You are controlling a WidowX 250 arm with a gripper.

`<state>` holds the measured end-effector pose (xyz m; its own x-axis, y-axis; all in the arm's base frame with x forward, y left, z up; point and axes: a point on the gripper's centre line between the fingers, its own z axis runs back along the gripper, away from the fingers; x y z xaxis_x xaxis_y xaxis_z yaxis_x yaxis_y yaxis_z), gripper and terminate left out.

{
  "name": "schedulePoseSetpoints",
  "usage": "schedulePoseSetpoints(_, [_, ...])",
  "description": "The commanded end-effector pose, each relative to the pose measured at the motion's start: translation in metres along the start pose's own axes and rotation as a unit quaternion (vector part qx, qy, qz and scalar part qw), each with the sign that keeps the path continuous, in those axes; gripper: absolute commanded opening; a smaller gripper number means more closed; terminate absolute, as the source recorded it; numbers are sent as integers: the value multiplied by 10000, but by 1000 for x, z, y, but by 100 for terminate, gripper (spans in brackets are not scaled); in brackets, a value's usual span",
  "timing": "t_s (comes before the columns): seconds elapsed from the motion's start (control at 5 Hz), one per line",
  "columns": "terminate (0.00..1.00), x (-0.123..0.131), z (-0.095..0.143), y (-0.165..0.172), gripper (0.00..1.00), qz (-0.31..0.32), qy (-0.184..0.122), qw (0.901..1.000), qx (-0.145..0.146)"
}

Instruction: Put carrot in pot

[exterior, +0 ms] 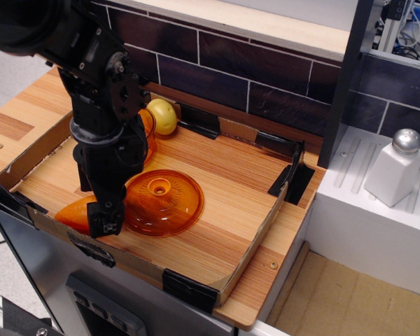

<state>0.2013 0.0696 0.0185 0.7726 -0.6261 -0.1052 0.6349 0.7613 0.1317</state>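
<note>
The carrot needs to go in the amber pot (pixel 148 130). My gripper should grab the carrot by its thick end (pixel 89 214) next.
The orange carrot (pixel 73 212) lies at the front left corner of the cardboard tray (pixel 262 222); only its left part shows beside the arm. My black gripper (pixel 93 208) hangs right over it, jaws apart, with one finger (pixel 106 218) at the carrot's right end and the other behind it. The amber pot (pixel 148 130) stands at the back left, mostly hidden behind the arm. I cannot tell whether the fingers touch the carrot.
A domed transparent orange lid (pixel 163 202) with a knob lies just right of the gripper. A round yellow-green fruit (pixel 162 115) sits at the back next to the pot. A white shaker (pixel 396 168) stands on the white counter at the right.
</note>
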Motion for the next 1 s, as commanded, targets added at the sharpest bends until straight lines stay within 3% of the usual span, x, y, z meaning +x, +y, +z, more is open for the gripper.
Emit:
schedulePoseSetpoints(0.0, [0, 5, -5, 15, 100, -16, -18, 9998, 178])
schedulePoseSetpoints(0.2, [0, 3, -10, 15, 100, -51, 20, 9998, 191])
schedulePoseSetpoints(0.4, [0, 4, -9, 15, 0, -8, -23, 9998, 174])
schedulePoseSetpoints(0.6, [0, 7, -5, 17, 0, 81, -52, 9999, 113])
schedulePoseSetpoints(0.8, [0, 11, 23, 19, 0, 278, -174, 9994, 112])
